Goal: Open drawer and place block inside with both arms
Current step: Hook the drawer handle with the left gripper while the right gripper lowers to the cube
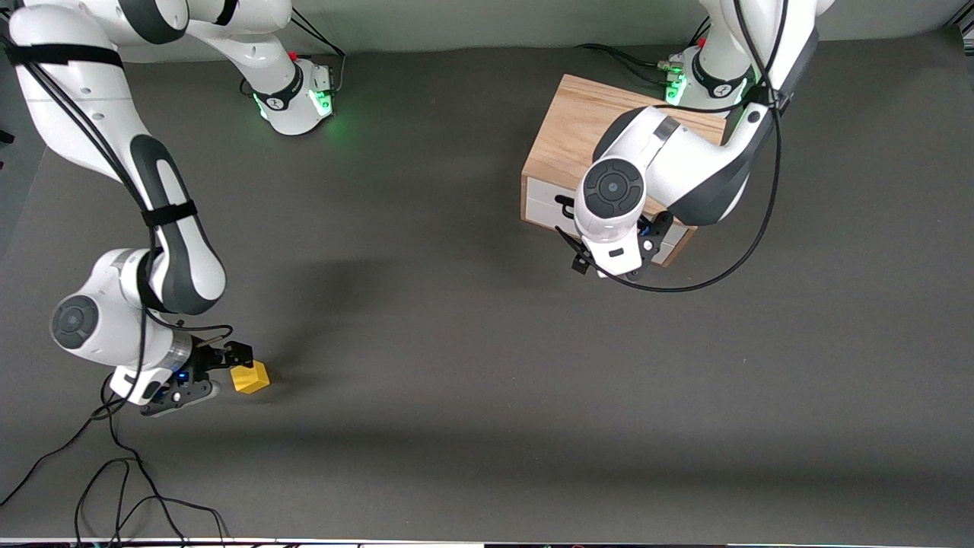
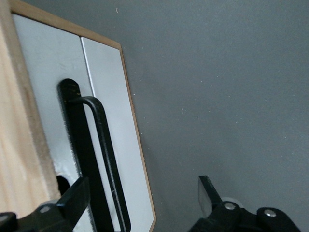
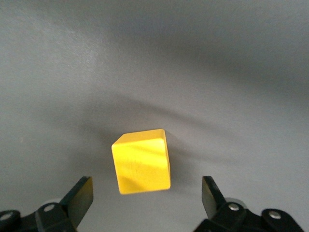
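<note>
My right gripper needs to lower about 5 cm toward the yellow block before it closes, because its fingers are still too high above the block and would miss now.
The yellow block (image 1: 250,377) sits on the grey table at the right arm's end, nearer to the front camera. My right gripper (image 1: 227,371) is a little above it, open and empty. In the right wrist view the block (image 3: 142,161) lies just ahead of the right gripper (image 3: 145,198), not between its fingers. The oak cabinet (image 1: 578,129) stands by the left arm's base, its white-fronted drawer (image 1: 542,199) shut. My left gripper (image 1: 605,255) hangs in front of the drawer, open. In the left wrist view the black handle (image 2: 99,159) lies between the left gripper's (image 2: 142,195) fingers, close to one finger (image 2: 75,200).
Loose black cables (image 1: 129,487) lie on the table near the front edge at the right arm's end. The left arm's cable (image 1: 708,278) loops out over the table beside the cabinet.
</note>
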`<control>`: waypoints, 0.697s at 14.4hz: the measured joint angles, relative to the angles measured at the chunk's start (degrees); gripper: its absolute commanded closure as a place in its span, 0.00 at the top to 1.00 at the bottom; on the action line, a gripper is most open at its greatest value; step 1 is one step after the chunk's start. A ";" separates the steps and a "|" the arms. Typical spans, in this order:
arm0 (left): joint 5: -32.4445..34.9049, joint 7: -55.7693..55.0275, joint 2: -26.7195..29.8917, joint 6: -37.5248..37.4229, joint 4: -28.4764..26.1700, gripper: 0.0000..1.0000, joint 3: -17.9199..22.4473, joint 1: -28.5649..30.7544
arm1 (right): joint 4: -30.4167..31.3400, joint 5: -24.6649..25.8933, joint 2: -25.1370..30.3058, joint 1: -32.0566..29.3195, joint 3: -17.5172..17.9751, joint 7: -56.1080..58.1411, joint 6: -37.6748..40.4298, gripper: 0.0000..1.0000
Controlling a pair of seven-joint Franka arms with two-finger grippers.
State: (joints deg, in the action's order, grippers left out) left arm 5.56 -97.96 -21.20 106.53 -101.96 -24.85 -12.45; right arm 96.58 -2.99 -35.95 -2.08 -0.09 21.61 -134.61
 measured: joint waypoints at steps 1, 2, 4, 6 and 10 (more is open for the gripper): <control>-0.05 -0.02 -0.10 0.96 -0.97 1.00 0.00 0.00 | -0.03 0.00 -0.67 0.04 0.04 0.00 -0.77 1.00; -0.14 -0.09 -0.18 1.73 -1.91 1.00 -0.02 0.00 | -0.04 0.00 -1.14 0.05 0.08 0.00 -1.47 1.00; -0.32 -0.65 -0.54 2.69 -3.26 1.00 -0.02 0.00 | -0.10 0.00 -1.92 0.05 0.09 0.00 -2.00 1.00; -0.37 -0.93 -1.36 3.52 -3.81 1.00 -0.02 0.00 | -0.10 0.00 -2.63 0.05 0.10 0.00 -2.68 1.00; -0.39 -1.09 -2.97 5.06 -3.98 1.00 -0.01 0.00 | -0.12 0.00 -4.46 0.04 0.09 0.00 -4.01 0.95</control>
State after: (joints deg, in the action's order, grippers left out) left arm 5.17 -99.05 -24.17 111.59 -105.94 -24.86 -12.45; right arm 96.46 -2.99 -40.40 -2.04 0.00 21.61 -138.62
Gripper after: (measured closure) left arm 0.000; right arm 0.000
